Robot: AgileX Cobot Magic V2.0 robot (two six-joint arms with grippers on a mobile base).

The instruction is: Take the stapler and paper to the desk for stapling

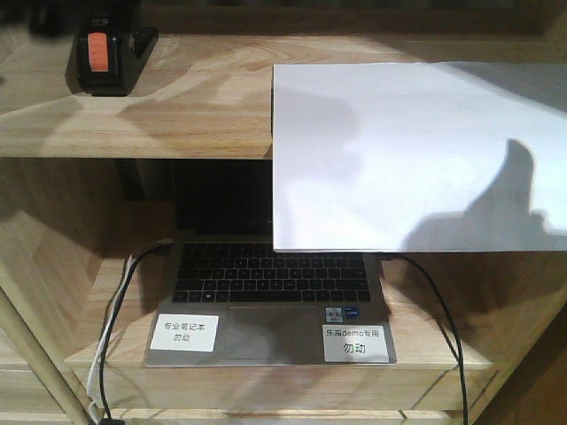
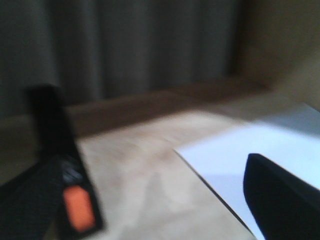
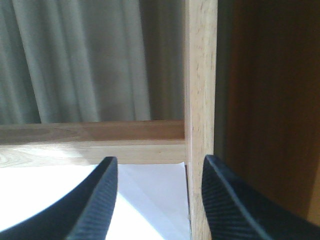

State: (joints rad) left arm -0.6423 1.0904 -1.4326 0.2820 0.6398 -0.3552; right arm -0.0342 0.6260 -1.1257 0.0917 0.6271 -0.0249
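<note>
The left gripper needs to grab the black stapler by its body with the orange patch (image 1: 99,62) next, and then bring it to the desk for stapling.
The black stapler (image 1: 106,53) with an orange patch lies at the far left of the upper wooden shelf (image 1: 195,106). The white paper (image 1: 407,150) lies at the right, its front edge hanging over the shelf edge. Only my left gripper shows in the front view, as a dark blur at the top left. In the blurred left wrist view, my left gripper (image 2: 160,215) is open and empty above the bare wood, with the stapler (image 2: 75,200) at its left and the paper (image 2: 235,150) at its right. My right gripper (image 3: 157,205) is open and empty over the paper's far corner (image 3: 150,195), straddling a wooden upright (image 3: 201,125). The desk is out of view.
An open laptop (image 1: 266,283) with two white labels sits on the lower shelf, with black cables (image 1: 438,301) at both sides. A low back rim (image 3: 90,132) and grey curtains (image 3: 75,60) stand behind the upper shelf.
</note>
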